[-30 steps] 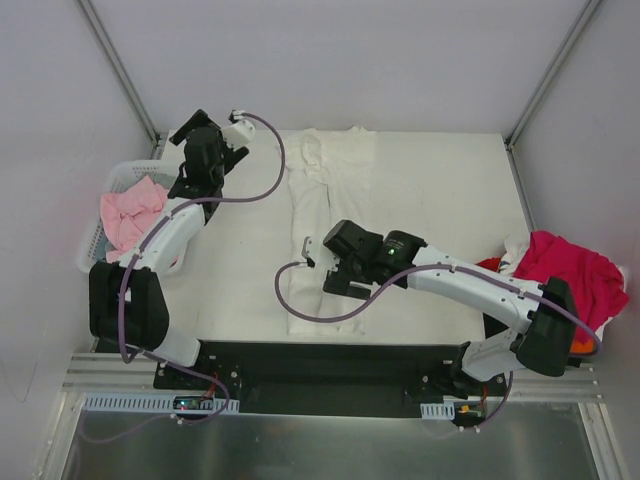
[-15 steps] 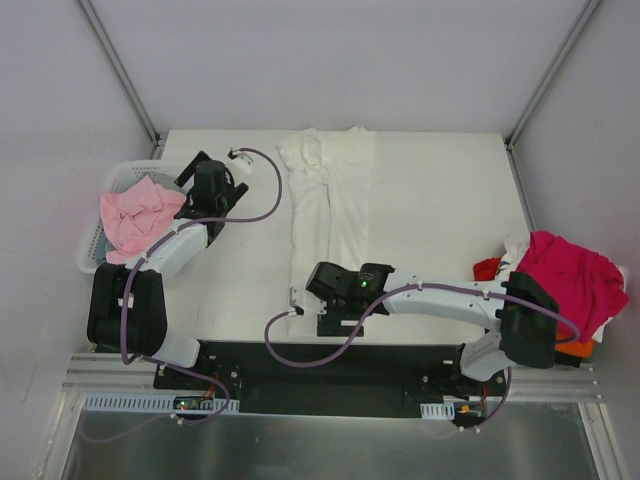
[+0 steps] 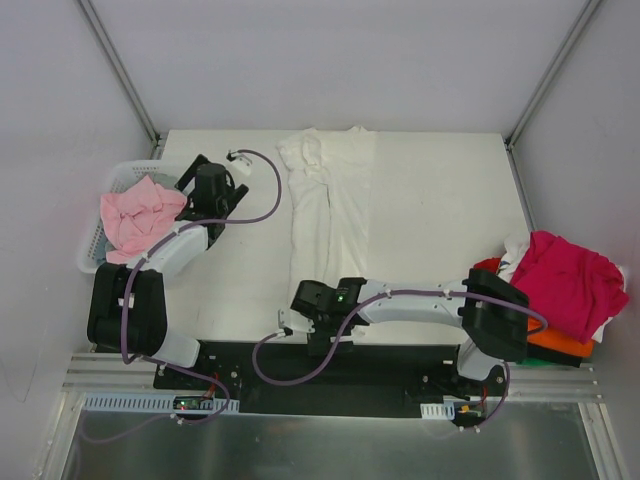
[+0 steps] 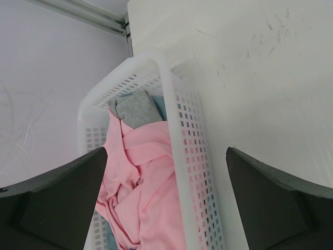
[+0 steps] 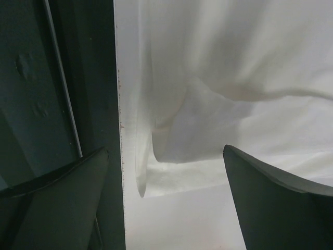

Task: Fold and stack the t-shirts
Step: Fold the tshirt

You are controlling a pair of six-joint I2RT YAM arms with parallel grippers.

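Note:
The hem end still needs to be folded over the strip. My right gripper should grab the near hem corner of the white t-shirt next for that.
A white t-shirt (image 3: pixel 332 215), folded into a long strip, lies down the middle of the table. My right gripper (image 3: pixel 317 320) is open over its near hem at the table's front edge. In the right wrist view the gripper (image 5: pixel 165 151) straddles the hem corner (image 5: pixel 177 151) without holding it. My left gripper (image 3: pixel 206 184) is open and empty above the right rim of the white lattice basket (image 3: pixel 125 176). In the left wrist view the gripper (image 4: pixel 165 156) hangs over a pale pink t-shirt (image 4: pixel 145 182) in the basket (image 4: pixel 182 120). The pink shirt also shows from above (image 3: pixel 135 215).
A pile with a magenta shirt (image 3: pixel 570 275) and an orange one (image 3: pixel 560 347) lies at the table's right edge. A grey cloth (image 4: pixel 136 110) lies at the far end of the basket. The black base rail (image 5: pixel 57 104) runs just beside the shirt's hem.
My right gripper has moved down the white shirt to its near hem at the front edge. My left gripper came down from the back to the basket's rim, then held still.

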